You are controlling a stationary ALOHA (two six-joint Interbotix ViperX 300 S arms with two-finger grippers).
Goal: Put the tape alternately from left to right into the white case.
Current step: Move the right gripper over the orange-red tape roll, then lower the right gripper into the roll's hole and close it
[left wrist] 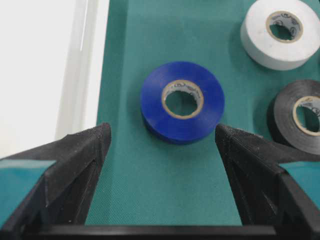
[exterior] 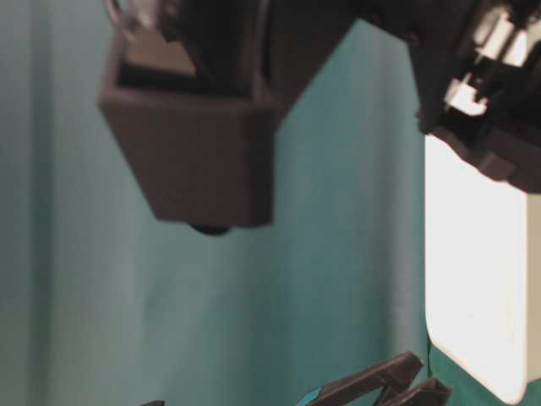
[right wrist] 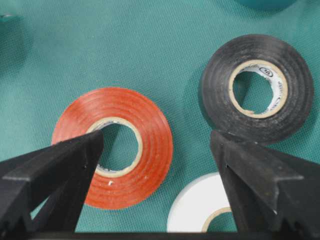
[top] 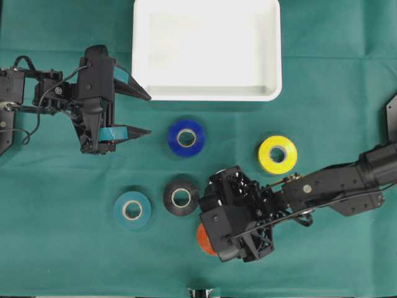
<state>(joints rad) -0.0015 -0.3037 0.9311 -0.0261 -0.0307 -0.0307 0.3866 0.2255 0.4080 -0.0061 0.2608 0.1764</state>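
Observation:
My right gripper should move lower before it closes, because both of its fingers are still above the orange-red roll's side point(right wrist: 158, 145).
The white case point(top: 211, 94) sits at the back middle with nothing in it; its rim point(left wrist: 85, 60) also borders the left wrist view. My left gripper point(top: 147, 114) is open, just left of the blue tape point(top: 186, 137), which lies ahead of the spread fingers point(left wrist: 163, 131). Yellow point(top: 277, 154), black point(top: 181, 197) and teal point(top: 132, 210) rolls lie flat on the cloth. My right gripper point(right wrist: 156, 140) hovers open over the orange-red roll point(right wrist: 112, 147), with the white roll point(right wrist: 200, 205) and the black roll point(right wrist: 255, 87) beside it. The arm hides most of the orange-red roll point(top: 203, 239) from above.
A green cloth point(top: 74, 248) covers the table. The right arm point(top: 335, 183) stretches in from the right edge, below the yellow roll. The rolls near the right gripper lie close together. In the table-level view the white case point(exterior: 473, 279) stands behind a large blurred dark arm part point(exterior: 203, 127).

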